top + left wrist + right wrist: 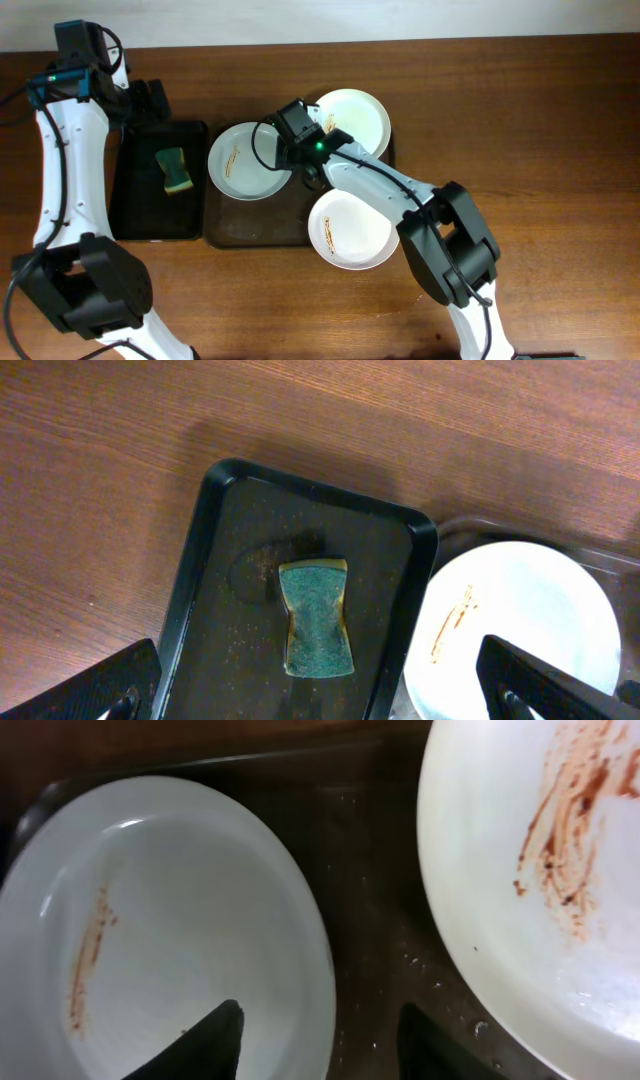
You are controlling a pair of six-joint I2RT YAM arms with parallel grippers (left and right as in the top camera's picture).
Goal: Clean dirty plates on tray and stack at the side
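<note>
I will next grab the sponge by its narrow middle [174, 171] [317, 618] with my left gripper, green side toward me. Its wide end stays free to clean plates.
Three white plates lie on the brown tray [258, 222]: a left plate [245, 162] with a thin orange streak, a back right plate [355, 120], and a front plate [352, 232] overhanging the tray's front edge. My right gripper [300, 165] is open low over the left plate's right rim. In the right wrist view, one finger is over that plate [170, 920], the other over bare tray [370, 900], with the gripper's [320, 1020] jaws empty. The back right plate [540, 870] shows heavy smears. My left gripper [150, 100] is open and empty.
A smaller black tray [135, 190] stands left of the brown tray and holds a green-and-yellow sponge [175, 170]. In the left wrist view the sponge [317, 618] lies mid-tray [210, 560] below my open left gripper [320, 690], with the left plate [520, 630] beside it.
</note>
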